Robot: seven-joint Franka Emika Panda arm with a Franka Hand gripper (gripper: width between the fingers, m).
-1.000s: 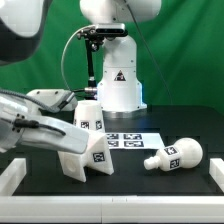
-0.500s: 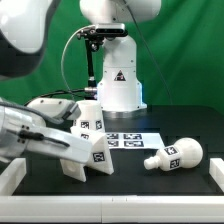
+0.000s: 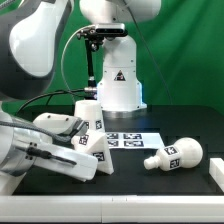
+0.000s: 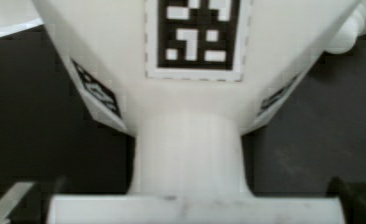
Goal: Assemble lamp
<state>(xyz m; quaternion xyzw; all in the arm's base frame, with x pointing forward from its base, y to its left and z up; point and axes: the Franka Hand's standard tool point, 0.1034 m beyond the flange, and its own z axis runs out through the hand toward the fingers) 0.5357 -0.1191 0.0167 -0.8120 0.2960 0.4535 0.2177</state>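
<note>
My fingers are beside the flat white end of the lamp base, so it is now time for my gripper to close on the lamp base.
The white angular lamp base (image 3: pixel 101 162) stands on the black table at the exterior view's left. It fills the wrist view (image 4: pixel 194 120), showing its square tag (image 4: pixel 201 35). My gripper (image 3: pixel 84 162) is low over the base and open. In the wrist view the gripper (image 4: pixel 194 205) straddles the base's wide near part, with one dark finger (image 4: pixel 16 203) at each side. The tapered cone shade (image 3: pixel 90 116) stands upright just behind the base. The rounded bulb (image 3: pixel 176 155) lies on its side at the exterior view's right.
The marker board (image 3: pixel 130 140) lies flat between shade and bulb. The big white robot pedestal (image 3: pixel 118 80) with a triangle sticker stands at the back. A white rail (image 3: pixel 120 200) borders the table's front edge. A green curtain hangs behind.
My arm has swung in from the exterior view's left and lowered onto the base, now covering more of it. Shade and bulb have not moved.
</note>
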